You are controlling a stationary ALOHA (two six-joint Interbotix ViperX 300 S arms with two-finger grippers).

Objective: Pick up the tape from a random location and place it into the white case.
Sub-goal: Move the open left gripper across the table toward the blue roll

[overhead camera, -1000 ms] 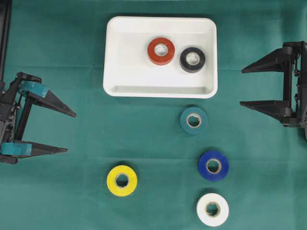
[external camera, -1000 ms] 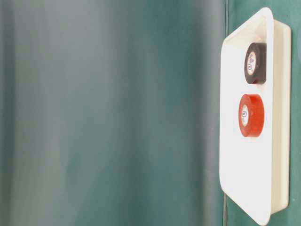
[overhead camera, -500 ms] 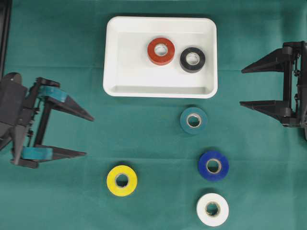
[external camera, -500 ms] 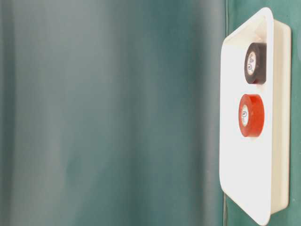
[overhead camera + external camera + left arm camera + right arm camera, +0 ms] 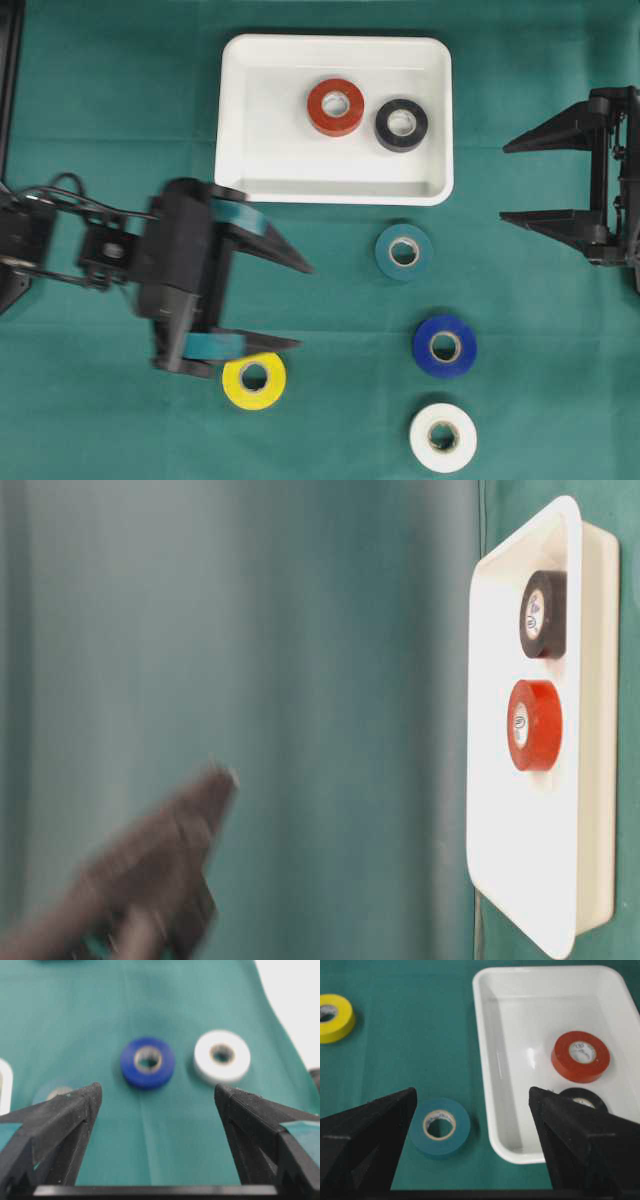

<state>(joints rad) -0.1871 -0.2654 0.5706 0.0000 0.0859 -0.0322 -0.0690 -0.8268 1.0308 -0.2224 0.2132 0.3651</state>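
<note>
The blue tape roll is wide across but has an open hole [image 5: 445,347]. My left gripper grips the roll by its narrow ring side [image 5: 443,324] next for that reason.
The white case [image 5: 235,120] sits at the top centre and holds a red tape [image 5: 335,106] and a black tape [image 5: 401,125]. Loose on the green cloth lie a teal tape [image 5: 404,251], a blue tape [image 5: 444,345], a white tape [image 5: 443,437] and a yellow tape [image 5: 254,377]. My left gripper [image 5: 304,306] is open and empty, its lower finger over the yellow roll's top edge. In the left wrist view the blue tape [image 5: 147,1062] lies ahead of the open left gripper [image 5: 157,1089]. My right gripper [image 5: 504,182] stands open and empty at the right edge.
A green cloth covers the whole table. In the right wrist view the teal tape [image 5: 440,1127] lies beside the case's rim [image 5: 500,1060]. The table-level view shows the case [image 5: 490,780] and a blurred left finger [image 5: 205,800].
My left arm has swung right from the table's left edge toward the middle, staying open. The right arm and all the tape rolls have not moved.
</note>
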